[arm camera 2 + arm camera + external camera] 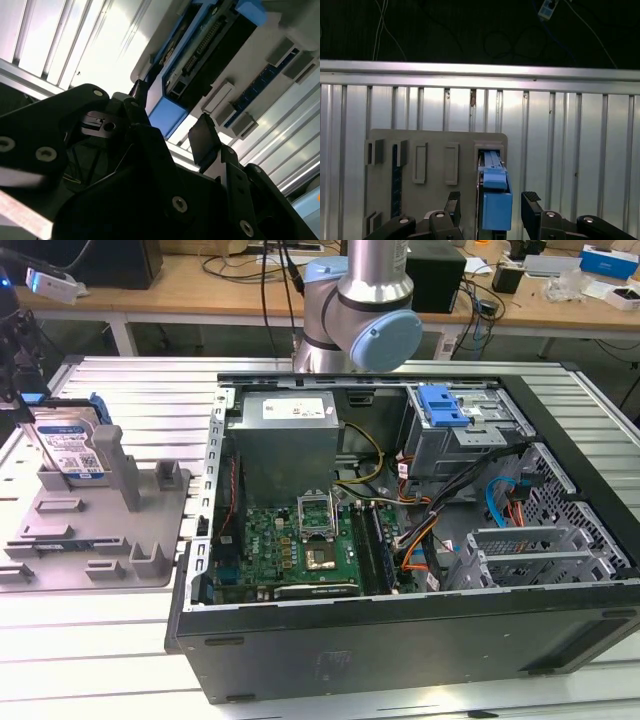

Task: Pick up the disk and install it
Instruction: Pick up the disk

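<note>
Next, my gripper grips the disk by its upper blue-framed edge to pick it up, since the disk's lower end is down in the grey holder's slot.
The disk (70, 448) stands on edge in a slot of the grey holder plate (95, 535) at the exterior view's left; its white-and-blue label and blue frame show. My gripper (14, 365) hangs dark just above it. In the first wrist view, the blue-framed edge of the disk (496, 200) sits between my two black fingertips (453, 202), with a gap on each side. My gripper (491, 202) is open and straddles the disk without touching it. The second wrist view shows the same: the disk (210, 47) and its blue frame corner lie between the spread fingers (202, 134).
An open computer case (400, 640) lies at the exterior view's right, with a motherboard (300, 540), cables and a drive cage bearing a blue latch (442, 405). The grey holder plate (435, 150) has several other slots and posts. All rests on a ribbed metal table (570, 150).
</note>
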`<action>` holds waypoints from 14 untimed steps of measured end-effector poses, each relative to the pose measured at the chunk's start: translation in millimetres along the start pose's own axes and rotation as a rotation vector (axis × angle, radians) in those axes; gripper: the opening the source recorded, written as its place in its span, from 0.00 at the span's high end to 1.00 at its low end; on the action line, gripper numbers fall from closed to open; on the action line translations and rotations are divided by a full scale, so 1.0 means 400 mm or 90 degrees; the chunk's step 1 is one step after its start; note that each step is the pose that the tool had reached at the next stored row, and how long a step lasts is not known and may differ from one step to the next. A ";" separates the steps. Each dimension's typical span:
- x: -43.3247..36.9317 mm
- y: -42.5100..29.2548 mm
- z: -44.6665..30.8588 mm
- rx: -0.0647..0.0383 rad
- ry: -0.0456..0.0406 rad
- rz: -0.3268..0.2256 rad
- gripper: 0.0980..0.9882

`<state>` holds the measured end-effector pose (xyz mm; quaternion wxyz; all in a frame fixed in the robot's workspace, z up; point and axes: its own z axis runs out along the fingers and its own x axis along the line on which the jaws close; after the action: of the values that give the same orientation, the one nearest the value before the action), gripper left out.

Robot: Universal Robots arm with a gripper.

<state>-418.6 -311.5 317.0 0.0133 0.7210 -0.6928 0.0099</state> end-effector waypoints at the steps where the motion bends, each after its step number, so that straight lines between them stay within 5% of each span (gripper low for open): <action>1: 0.000 0.000 0.002 0.000 -0.0001 0.000 0.44; 5: 0.000 0.000 0.005 0.000 -0.0001 0.000 0.45; 8: 0.000 0.000 0.008 0.000 -0.0009 0.000 0.60; 14: 0.000 0.000 0.016 0.000 -0.0010 0.000 0.60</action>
<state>-418.5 -311.5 310.7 0.0127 0.7211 -0.6927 0.0094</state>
